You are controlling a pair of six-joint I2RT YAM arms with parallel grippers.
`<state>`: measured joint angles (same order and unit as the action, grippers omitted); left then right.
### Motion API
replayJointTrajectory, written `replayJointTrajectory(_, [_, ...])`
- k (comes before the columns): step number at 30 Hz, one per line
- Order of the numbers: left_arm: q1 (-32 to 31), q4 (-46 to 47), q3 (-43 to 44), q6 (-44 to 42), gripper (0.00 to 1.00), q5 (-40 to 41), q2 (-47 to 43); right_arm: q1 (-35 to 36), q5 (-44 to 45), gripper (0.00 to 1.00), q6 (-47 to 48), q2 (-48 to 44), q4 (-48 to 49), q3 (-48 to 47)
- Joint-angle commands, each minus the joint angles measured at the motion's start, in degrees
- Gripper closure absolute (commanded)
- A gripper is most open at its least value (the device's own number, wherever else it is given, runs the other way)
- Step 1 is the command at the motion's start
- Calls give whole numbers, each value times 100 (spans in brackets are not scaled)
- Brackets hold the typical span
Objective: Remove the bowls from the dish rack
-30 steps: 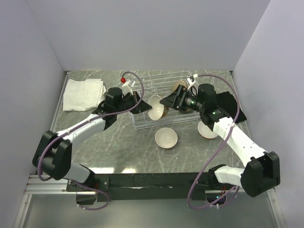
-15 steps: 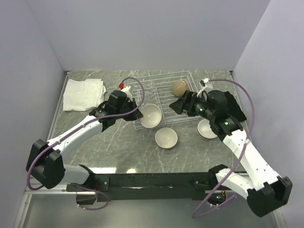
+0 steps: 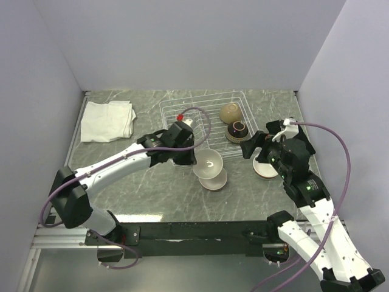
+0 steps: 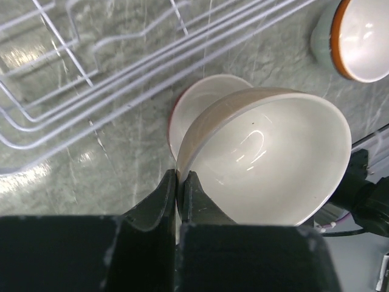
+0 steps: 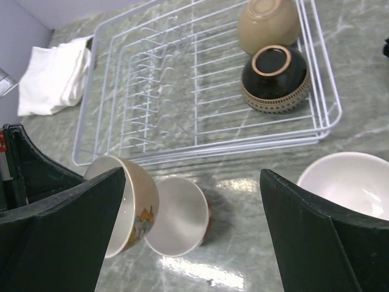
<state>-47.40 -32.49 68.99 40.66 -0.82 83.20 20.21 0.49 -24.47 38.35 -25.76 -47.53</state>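
Note:
The left gripper should keep holding the tan patterned bowl (image 3: 210, 162), because the bowl hangs tilted above the red-sided bowl and is off-centre of it. The gripper should first lower about 6 cm and move about 2 cm to the right, then let go of the tan bowl.
The white wire dish rack (image 3: 182, 115) (image 5: 152, 91) holds an upside-down tan bowl (image 3: 231, 112) (image 5: 267, 23) and a black-brown bowl (image 3: 237, 129) (image 5: 276, 79) at its right end. My left gripper (image 3: 197, 161) (image 4: 180, 176) is shut on the rim of a tan patterned bowl (image 3: 210, 162) (image 4: 267, 164) (image 5: 124, 207). It holds that bowl tilted just above a red-sided bowl (image 3: 214, 180) (image 4: 197, 100) (image 5: 179, 216) on the table. My right gripper (image 3: 248, 149) (image 5: 193, 173) hangs open and empty, right of the rack.
A pale green bowl with an orange rim (image 3: 265, 169) (image 4: 358, 36) (image 5: 349, 182) sits on the table under my right arm. A folded white cloth (image 3: 108, 120) (image 5: 51, 76) lies at the far left. A black mat (image 3: 304, 143) lies at the right.
My left gripper has carried the tan patterned bowl from over the rack to above the red-sided bowl. My right gripper has opened wider and drawn back right, uncovering the black-brown bowl.

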Motion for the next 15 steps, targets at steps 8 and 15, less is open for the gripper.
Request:
replayJointTrajectory(8, [-674,-600,1195,530,99,512,1031,-26,311,0,425,-582,-219,288])
replayJointTrajectory(15, [-780,-662,1205,688,99,767,1436,-26,241,0,452,-644,-175,358])
